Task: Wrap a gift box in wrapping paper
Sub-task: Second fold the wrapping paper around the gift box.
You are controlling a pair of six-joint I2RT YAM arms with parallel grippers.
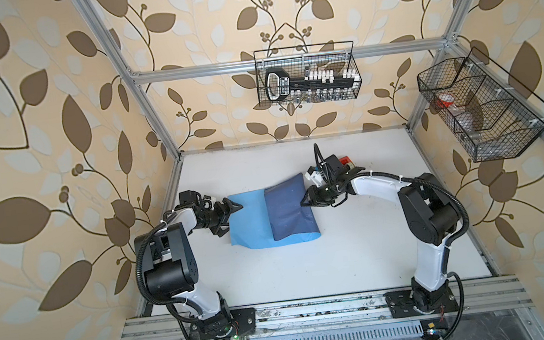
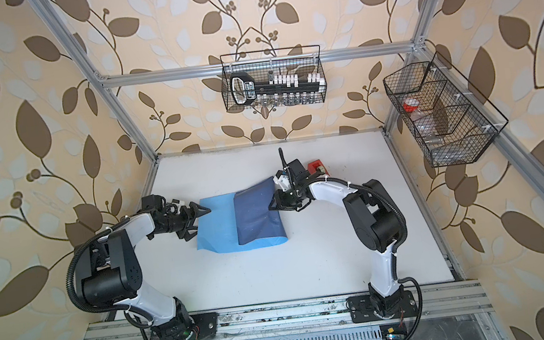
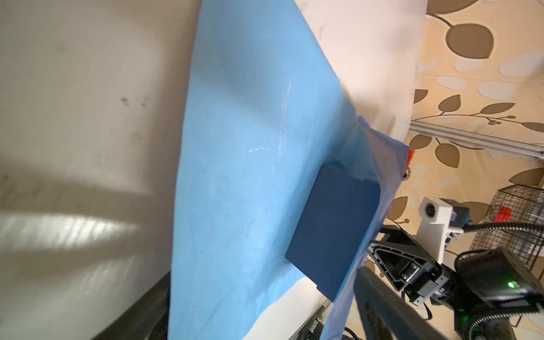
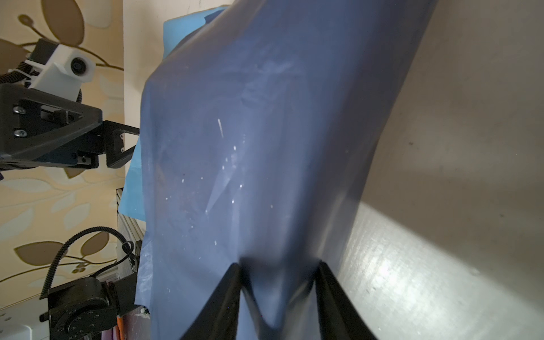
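Note:
The left gripper grips the wrapping paper (image 1: 251,224) at its free edge opposite the raised flap next, to fold the paper over the gift box.
The wrapping paper (image 1: 251,224) lies light-blue side up on the white table, and its right part is folded back as a dark slate-blue flap (image 1: 288,211). In both top views that flap hides the gift box. The left wrist view shows the navy gift box (image 3: 332,229) on the sheet under the raised flap. My right gripper (image 1: 304,203) is shut on the flap's edge, with paper bunched between its fingers (image 4: 232,288). My left gripper (image 1: 232,221) stands open at the sheet's left edge, and the paper (image 3: 250,176) runs between its jaws.
A red tape dispenser (image 1: 345,161) sits behind my right wrist near the back of the table. Two wire baskets hang on the frame, one (image 1: 306,74) at the back and one (image 1: 478,106) on the right. Bare white table (image 1: 311,272) lies in front of the paper.

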